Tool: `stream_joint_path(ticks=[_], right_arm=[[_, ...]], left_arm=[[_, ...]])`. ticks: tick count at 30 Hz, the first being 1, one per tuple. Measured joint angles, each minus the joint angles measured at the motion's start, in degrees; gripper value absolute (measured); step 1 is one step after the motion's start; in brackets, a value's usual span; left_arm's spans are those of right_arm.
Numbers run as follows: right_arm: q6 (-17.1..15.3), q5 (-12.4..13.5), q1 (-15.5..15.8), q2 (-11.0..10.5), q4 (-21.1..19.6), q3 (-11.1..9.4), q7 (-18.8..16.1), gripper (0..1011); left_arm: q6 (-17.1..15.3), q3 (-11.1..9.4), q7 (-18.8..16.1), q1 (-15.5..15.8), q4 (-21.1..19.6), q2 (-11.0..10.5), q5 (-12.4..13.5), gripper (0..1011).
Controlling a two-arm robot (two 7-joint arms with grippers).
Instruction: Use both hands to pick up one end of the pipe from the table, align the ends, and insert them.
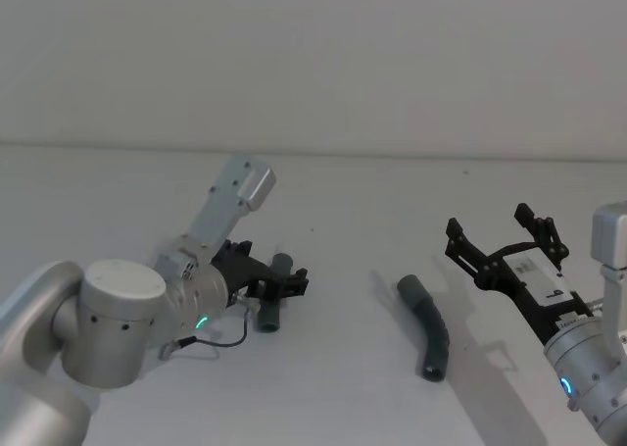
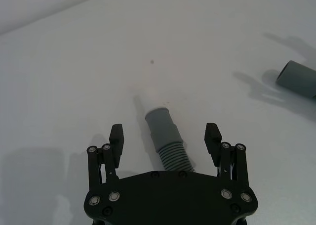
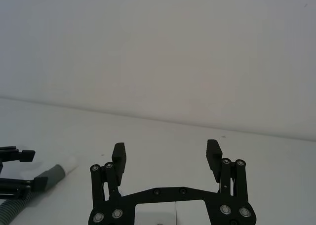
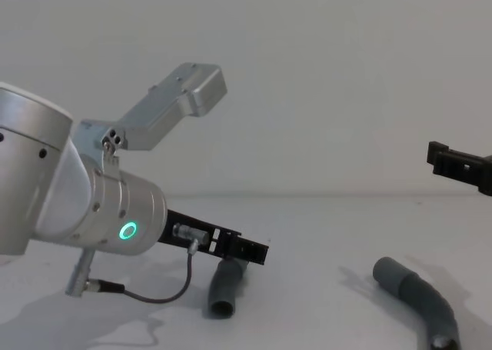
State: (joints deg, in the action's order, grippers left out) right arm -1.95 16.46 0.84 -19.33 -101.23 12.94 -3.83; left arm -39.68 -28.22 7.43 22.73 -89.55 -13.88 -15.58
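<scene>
My left gripper grabs the shorter pipe piece by its grey cuff (image 2: 164, 129) next. This keeps the shorter pipe piece's whitish tip (image 2: 149, 97) free to slide into the curved piece.
The shorter pipe piece (image 2: 163, 128), ribbed with a grey cuff and a whitish tip (image 2: 150, 93), lies on the white table (image 1: 343, 221). My left gripper (image 2: 164, 133) is open and straddles it, a finger on each side with gaps to the hose; the pair also shows in the head view, left gripper (image 1: 282, 284) over the short piece (image 1: 268, 317). The longer curved piece (image 1: 429, 326) lies to the right, its wide cuff (image 2: 297, 77) pointing toward the short one. My right gripper (image 1: 498, 228) hangs open above the table, right of the curved piece, holding nothing.
A plain pale wall stands behind the table. In the chest view the short piece (image 4: 224, 285) and the curved piece (image 4: 419, 296) lie apart, with bare table between them. A thin cable (image 4: 165, 292) loops under my left wrist.
</scene>
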Motion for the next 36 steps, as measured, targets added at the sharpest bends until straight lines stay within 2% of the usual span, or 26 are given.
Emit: stream_joint_path(ticks=[15,32,36], right_arm=[[0.0,0.0,0.0,0.0,0.0,0.0,0.0,1000],[0.0,0.0,0.0,0.0,0.0,0.0,0.0,1000],[0.0,0.0,0.0,0.0,0.0,0.0,0.0,1000]], left_arm=[[-0.7,0.6,0.0,1.0,3.3,2.0,0.2,1001],[-1.4,0.8,0.0,1.4,4.6,2.9,1.0,999],[-1.5,0.8,0.0,1.4,4.7,3.1,1.1,919]])
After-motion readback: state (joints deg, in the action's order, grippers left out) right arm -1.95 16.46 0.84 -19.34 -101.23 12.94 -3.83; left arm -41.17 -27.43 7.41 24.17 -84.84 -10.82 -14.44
